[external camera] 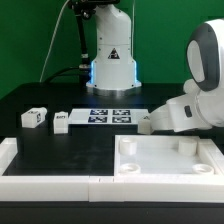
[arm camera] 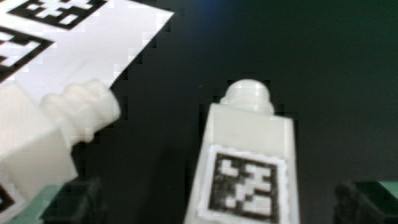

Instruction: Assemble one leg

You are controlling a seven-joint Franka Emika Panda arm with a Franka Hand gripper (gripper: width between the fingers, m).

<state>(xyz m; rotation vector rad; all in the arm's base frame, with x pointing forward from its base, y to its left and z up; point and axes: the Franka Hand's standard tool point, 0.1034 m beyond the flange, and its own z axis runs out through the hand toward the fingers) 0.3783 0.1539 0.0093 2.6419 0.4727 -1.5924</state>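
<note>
My gripper should close on the leg now, because my fingers are low at the table beside the tagged sides of the white leg (arm camera: 244, 185). Closing now would hold the leg.
In the wrist view a white leg (arm camera: 246, 150) lies on the black table, its tag face up and its rounded peg end pointing away. My gripper (arm camera: 228, 205) is open and straddles it. One finger (arm camera: 80, 205) and the other (arm camera: 374, 200) stand apart from the leg's sides, with dark gaps between. A second leg (arm camera: 50, 120) with a ribbed peg lies close beside it. In the exterior view the gripper (external camera: 150, 122) is low at the table, right of the marker board. Two more legs (external camera: 34, 117) (external camera: 61, 122) lie at the exterior view's left.
The marker board (external camera: 110, 115) lies before the robot base and also shows in the wrist view (arm camera: 71, 30). The large white square panel (external camera: 165, 158) lies at the front right. A white L-shaped rail (external camera: 40, 175) runs along the front left.
</note>
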